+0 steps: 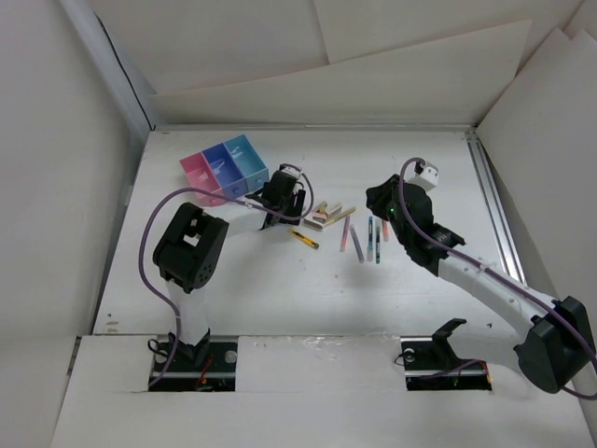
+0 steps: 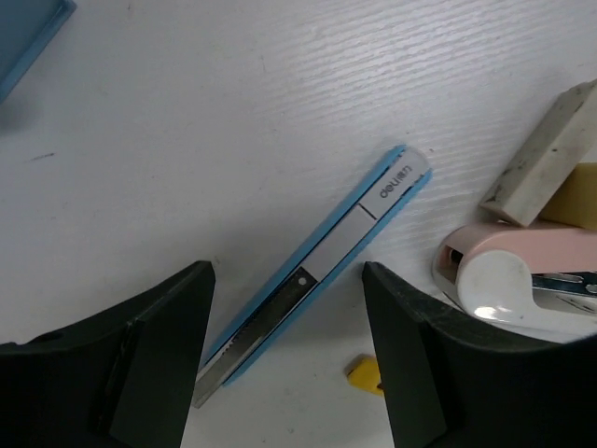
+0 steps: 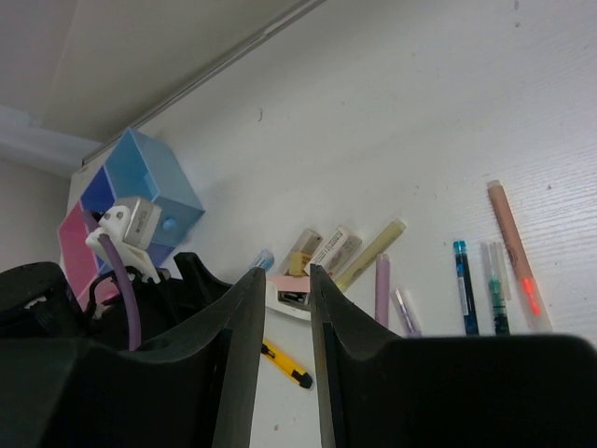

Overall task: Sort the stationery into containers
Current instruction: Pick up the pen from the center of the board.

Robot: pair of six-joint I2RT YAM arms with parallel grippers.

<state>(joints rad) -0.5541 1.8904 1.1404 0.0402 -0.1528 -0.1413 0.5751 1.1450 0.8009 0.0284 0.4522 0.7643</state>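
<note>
The blue utility knife has its middle (image 2: 307,274) between my left gripper's fingers, which reach to the table, so I need to close my left gripper on it.
The joined bins (image 1: 224,166) stand at the back left: pink (image 1: 199,171), dark blue (image 1: 222,161), light blue (image 1: 247,154). My left gripper (image 1: 280,203) hovers just right of them, open, its fingers on either side of a blue utility knife (image 2: 317,266) lying on the table, not touching it. Tan erasers (image 1: 326,213) and a pink stapler (image 2: 522,280) lie beside it. A yellow-black cutter (image 1: 304,239) and several pens (image 1: 369,238) lie mid-table. My right gripper (image 1: 382,201) hangs above the pens, its jaws a narrow gap apart, empty (image 3: 286,280).
White walls close in the table (image 1: 280,299) at the left, back and right, with a metal rail (image 1: 494,201) along the right side. The right wrist view shows the left arm's camera (image 3: 126,224) and purple cable in front of the bins (image 3: 154,182).
</note>
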